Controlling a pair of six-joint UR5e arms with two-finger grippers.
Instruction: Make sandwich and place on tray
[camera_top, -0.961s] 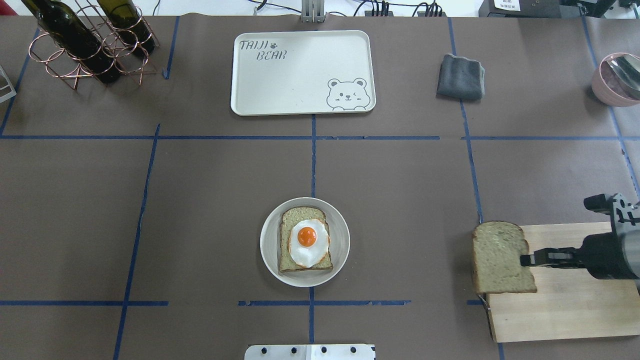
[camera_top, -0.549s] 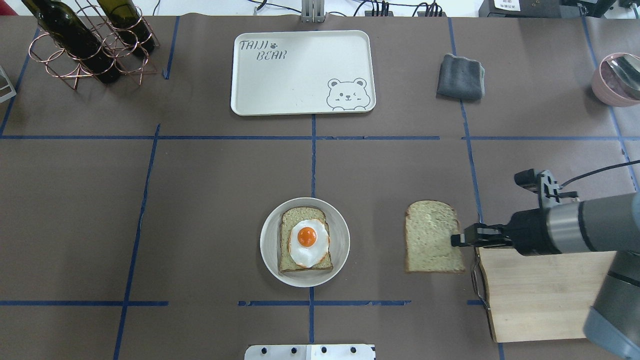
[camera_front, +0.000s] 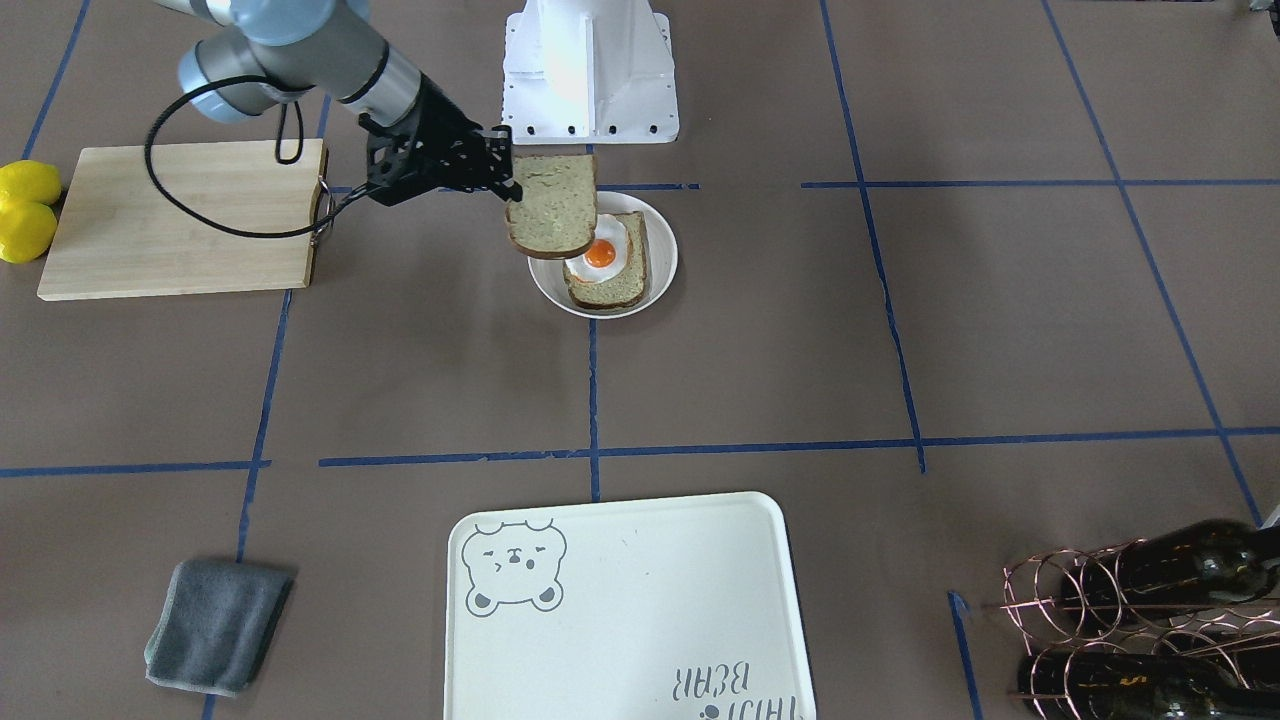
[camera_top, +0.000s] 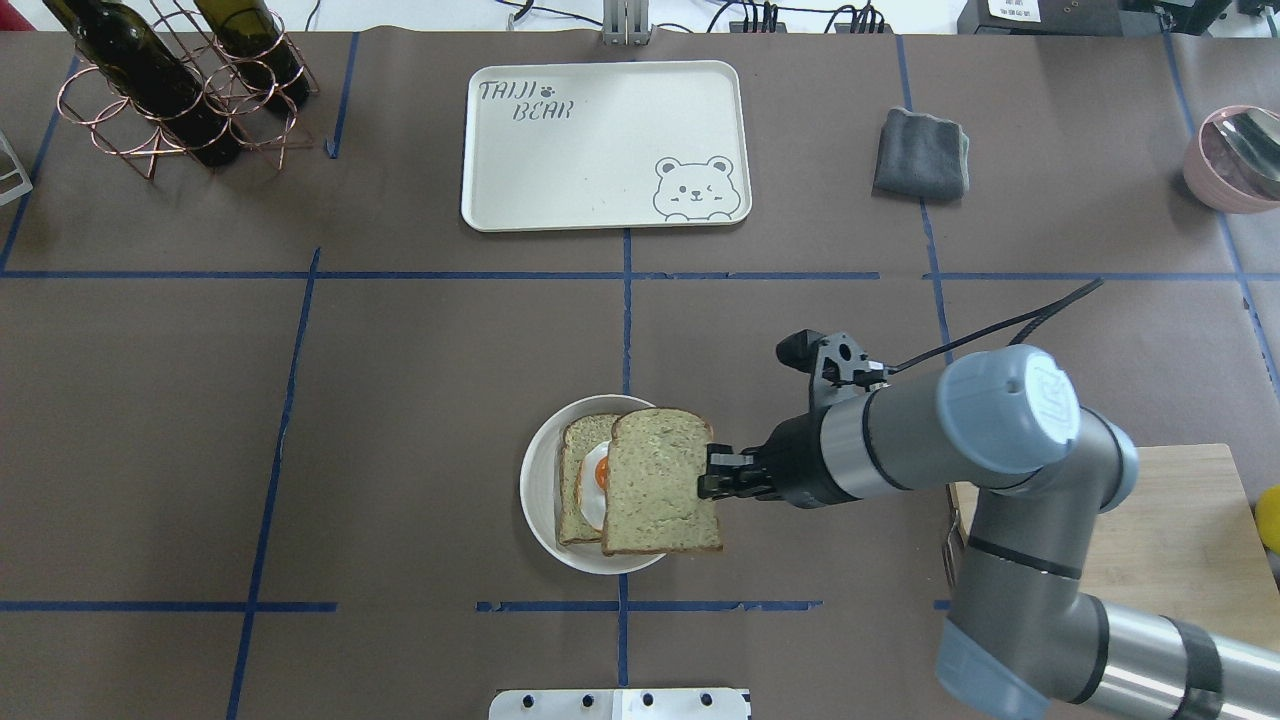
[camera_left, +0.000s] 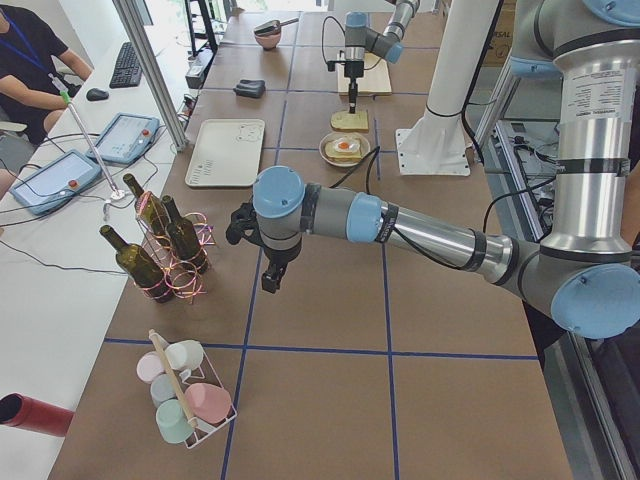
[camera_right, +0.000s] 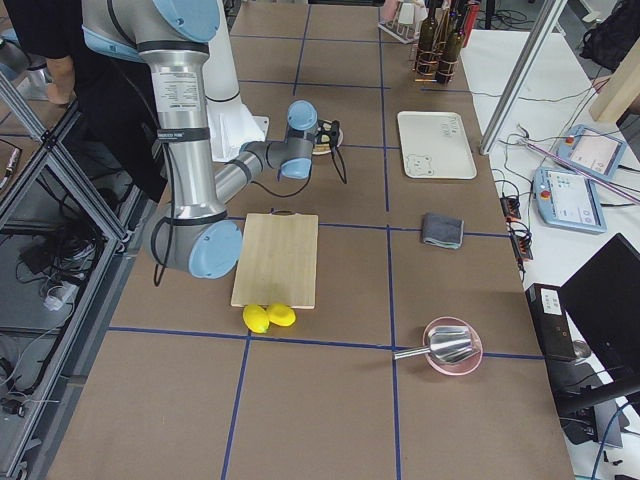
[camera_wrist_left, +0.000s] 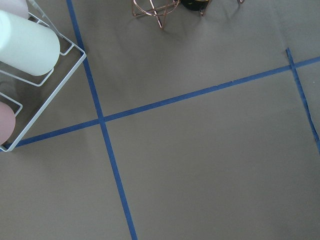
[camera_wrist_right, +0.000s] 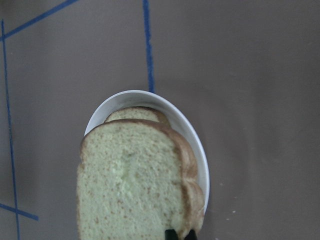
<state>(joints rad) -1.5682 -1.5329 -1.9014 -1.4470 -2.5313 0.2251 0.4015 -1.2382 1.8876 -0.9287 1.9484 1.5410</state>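
Note:
The yolk shows past the slice's lower edge (camera_front: 555, 254), so my right gripper should move the bread slice farther over the fried egg (camera_front: 600, 255) before it lets go of the slice.
My right gripper (camera_top: 708, 485) is shut on the right edge of a bread slice (camera_top: 660, 480) and holds it level in the air, partly over the small round white dish (camera_top: 535, 490). In the dish lies the other bread slice (camera_top: 575, 455) with the fried egg (camera_top: 592, 480) on it, mostly covered by the held slice from above. The front view shows the held slice (camera_front: 552, 205) above the egg (camera_front: 600, 255). The cream bear tray (camera_top: 600, 140) lies empty at the far middle. My left gripper (camera_left: 270, 280) hangs above the table far left; I cannot tell its state.
A wooden cutting board (camera_top: 1190, 520) lies at the right under my right arm, with lemons (camera_front: 25, 210) beside it. A grey cloth (camera_top: 921, 152) lies right of the tray. A wire rack with bottles (camera_top: 180, 90) stands far left, a pink bowl (camera_top: 1235, 155) far right.
My right gripper has carried the bread slice leftward from the cutting board across the table to above the dish, where it now overlaps the egg.

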